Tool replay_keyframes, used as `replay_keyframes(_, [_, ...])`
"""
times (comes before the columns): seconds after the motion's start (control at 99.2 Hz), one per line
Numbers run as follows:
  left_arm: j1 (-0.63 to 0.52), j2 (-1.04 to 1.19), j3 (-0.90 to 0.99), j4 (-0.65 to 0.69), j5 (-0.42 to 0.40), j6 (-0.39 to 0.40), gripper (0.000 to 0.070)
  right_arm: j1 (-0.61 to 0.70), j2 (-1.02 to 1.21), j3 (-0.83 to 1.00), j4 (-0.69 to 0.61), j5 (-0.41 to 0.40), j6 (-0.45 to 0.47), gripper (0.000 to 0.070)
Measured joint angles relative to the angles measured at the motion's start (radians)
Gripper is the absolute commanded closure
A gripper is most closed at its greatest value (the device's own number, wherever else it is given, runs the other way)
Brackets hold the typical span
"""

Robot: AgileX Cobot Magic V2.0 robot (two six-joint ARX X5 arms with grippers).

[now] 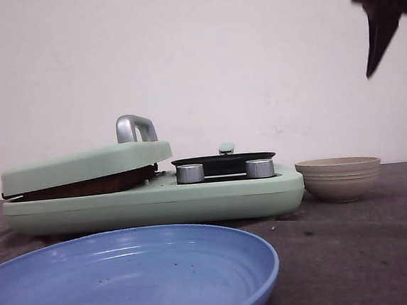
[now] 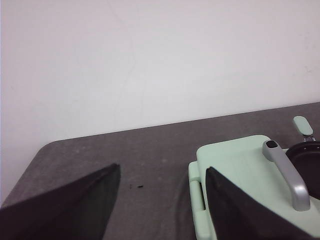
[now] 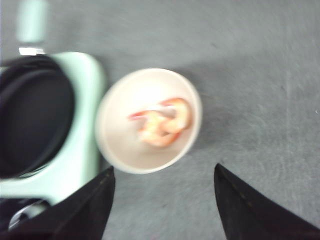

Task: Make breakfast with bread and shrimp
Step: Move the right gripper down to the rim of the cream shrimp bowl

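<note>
The breakfast maker stands close against one side of the bowl (image 3: 120,145), so the right gripper will next grab the bowl by its rim facing away from the maker (image 3: 197,122).
Orange-pink shrimp (image 3: 162,122) lie in a beige bowl (image 3: 120,145), which stands to the right of the mint-green breakfast maker (image 1: 150,200) and also shows in the front view (image 1: 339,180). My right gripper (image 3: 164,170) is open and empty, high above the table near the bowl; it shows at the upper right of the front view (image 1: 397,57). My left gripper (image 2: 162,169) is open and empty over the table beside the maker's left end. The bread is hidden; only a dark brown strip shows under the lowered lid (image 1: 83,165).
The lid carries a silver handle (image 1: 135,128). A black pan (image 1: 223,161) sits on the maker's right half behind two silver knobs (image 1: 189,173). A blue plate (image 1: 129,280) lies in front, close to the camera. A white wall stands behind the table.
</note>
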Motion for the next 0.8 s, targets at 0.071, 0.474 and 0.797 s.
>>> replay_keyframes(0.071, [0.000, 0.000, 0.000, 0.000, 0.006, 0.000, 0.0387, -0.018, 0.059, 0.006, 0.018, -0.036, 0.000, 0.0311])
replay_keyframes(0.474, [0.000, 0.000, 0.000, 0.000, 0.034, 0.000, 0.0387, -0.033, 0.292, 0.007, 0.132, -0.108, 0.016, 0.0311])
replay_keyframes(0.797, [0.000, 0.000, 0.000, -0.002, 0.034, 0.000, 0.0387, -0.031, 0.381, 0.009, 0.183, -0.153, 0.038, 0.0311])
